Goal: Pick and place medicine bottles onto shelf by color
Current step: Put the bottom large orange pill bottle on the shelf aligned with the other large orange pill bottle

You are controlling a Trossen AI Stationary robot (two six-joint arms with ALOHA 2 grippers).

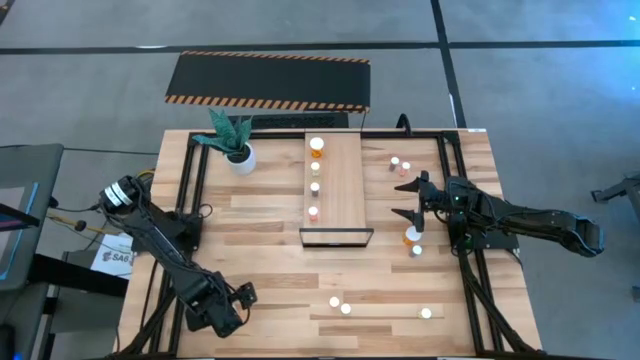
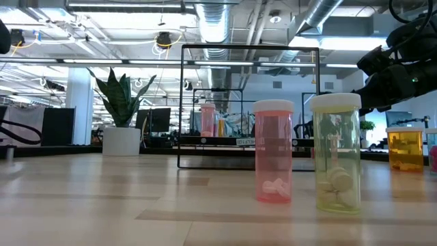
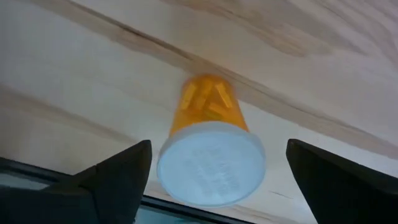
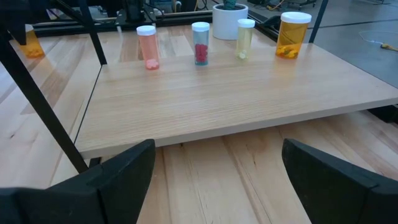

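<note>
My left gripper should close on the orange bottle now, because the white cap (image 3: 211, 165) is centred between both fingers and sits as deep as their ends.
The pale wood shelf (image 1: 340, 190) lies at mid-table and carries several white-capped bottles in a row: pink (image 4: 147, 48), red (image 4: 200, 43), yellowish (image 4: 244, 38) and orange (image 4: 293, 35). My right gripper (image 1: 405, 197) is open and empty just right of the shelf, with its fingers pointing at it (image 4: 217, 146). My left gripper (image 1: 244, 295) is open near the table's front left. In its wrist view its fingers (image 3: 217, 149) stand on either side of an upright orange bottle (image 3: 208, 155) on the table, with a gap on both sides. The gripper hides this bottle in the high view.
More bottles stand loose on the table: an orange one (image 1: 413, 235) and a small one (image 1: 417, 250) beside my right arm, two (image 1: 400, 164) at the far right, and several (image 1: 340, 305) near the front edge. A potted plant (image 1: 238, 150) stands left of the shelf. A black mat (image 1: 268, 80) lies beyond the table.
</note>
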